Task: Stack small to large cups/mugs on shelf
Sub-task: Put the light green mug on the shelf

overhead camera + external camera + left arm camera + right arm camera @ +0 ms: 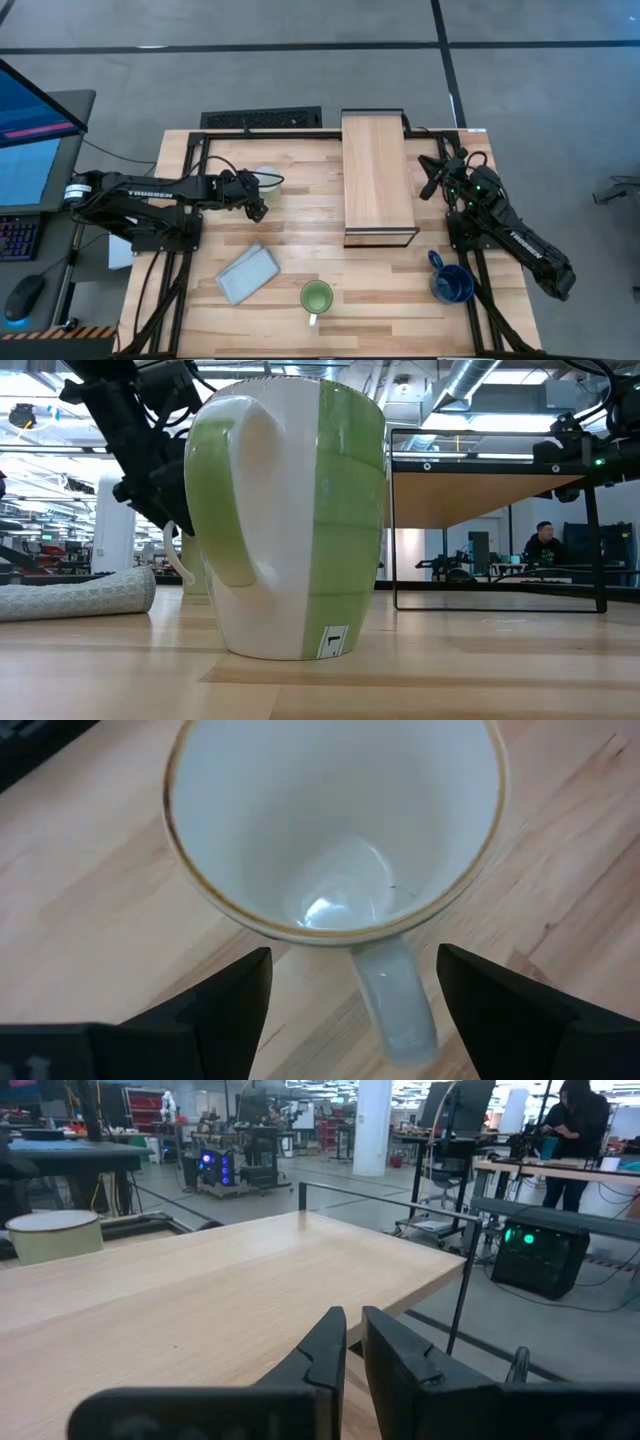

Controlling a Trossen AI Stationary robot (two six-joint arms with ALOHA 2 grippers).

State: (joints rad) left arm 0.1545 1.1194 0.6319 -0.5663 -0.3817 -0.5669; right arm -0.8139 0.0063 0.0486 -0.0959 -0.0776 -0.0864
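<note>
In the left wrist view, my left fingers are beside the white mug's handle (pixel 396 1000) and closing would catch it, so it is time for my left gripper to close on the handle.
The white mug (pixel 268 180) stands upright on the table left of the shelf (pixel 378 180). My left gripper (pixel 258 200) hangs just above it, open. In the left wrist view its fingers (pixel 230 1010) stand on either side of the mug's handle (pixel 395 1000) without touching it. The light green mug (pixel 316 297) stands near the table's front edge and fills the low view (pixel 290 520). The dark blue mug (pixel 452 283) stands at the front right. My right gripper (pixel 428 180) is shut and empty beside the shelf's right edge, at the level of the shelf top (pixel 200 1290).
A folded grey-blue cloth (pixel 247 272) lies at the front left of the slatted wooden table (pixel 300 240). The shelf's plank top is bare. A black metal frame (pixel 260 120) runs along the table's far edge. People stand in the room beyond (pixel 575 1120).
</note>
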